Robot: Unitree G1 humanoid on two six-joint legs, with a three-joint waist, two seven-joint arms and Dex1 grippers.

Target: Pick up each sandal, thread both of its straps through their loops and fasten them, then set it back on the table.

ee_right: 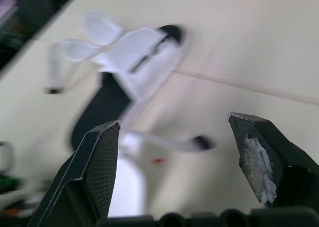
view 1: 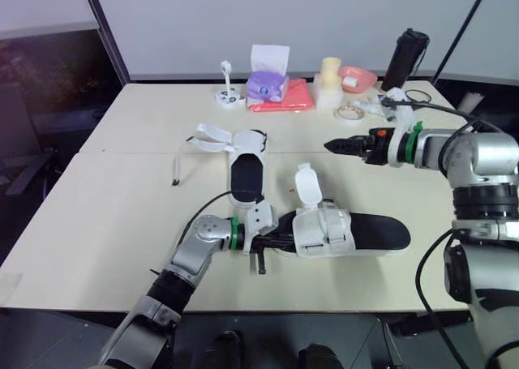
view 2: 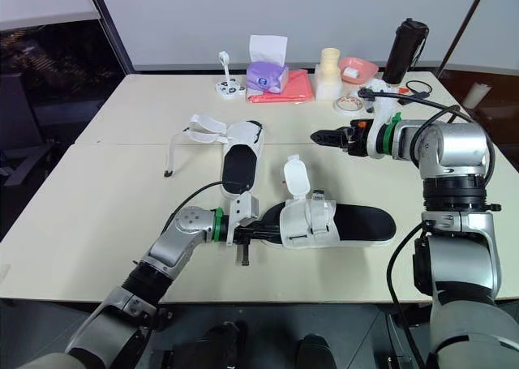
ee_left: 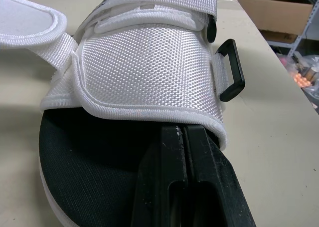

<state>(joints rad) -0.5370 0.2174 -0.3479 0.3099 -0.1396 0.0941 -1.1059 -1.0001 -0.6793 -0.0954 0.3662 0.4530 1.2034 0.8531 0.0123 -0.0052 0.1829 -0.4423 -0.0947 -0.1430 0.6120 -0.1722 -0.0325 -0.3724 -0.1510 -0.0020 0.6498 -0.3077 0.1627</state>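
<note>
I will grab the near sandal's white strap (view 1: 310, 186) next by its narrow part with my right gripper, to thread and fasten it.
The near sandal (view 1: 345, 233), black sole with white straps, lies sideways near the table's front edge. One strap flap (view 1: 306, 184) stands up loose, and a black loop (ee_left: 230, 70) sticks out at the side of its wide strap. My left gripper (view 1: 272, 241) is shut, its fingers (ee_left: 172, 177) resting on the black insole with the tips tucked under the white strap's edge. The far sandal (view 1: 243, 165) lies mid-table with its straps (view 1: 209, 138) spread loose. My right gripper (ee_right: 174, 124) hangs open in the air right of the far sandal, holding nothing.
Along the back of the table (view 1: 113, 215) stand a purple tissue box (view 1: 268, 83) on a red cloth (view 1: 290, 99), a black bottle (view 1: 405, 57), a pink bowl (view 1: 357, 79), a tape roll (view 1: 350, 113) and a small white stand (view 1: 229, 93).
</note>
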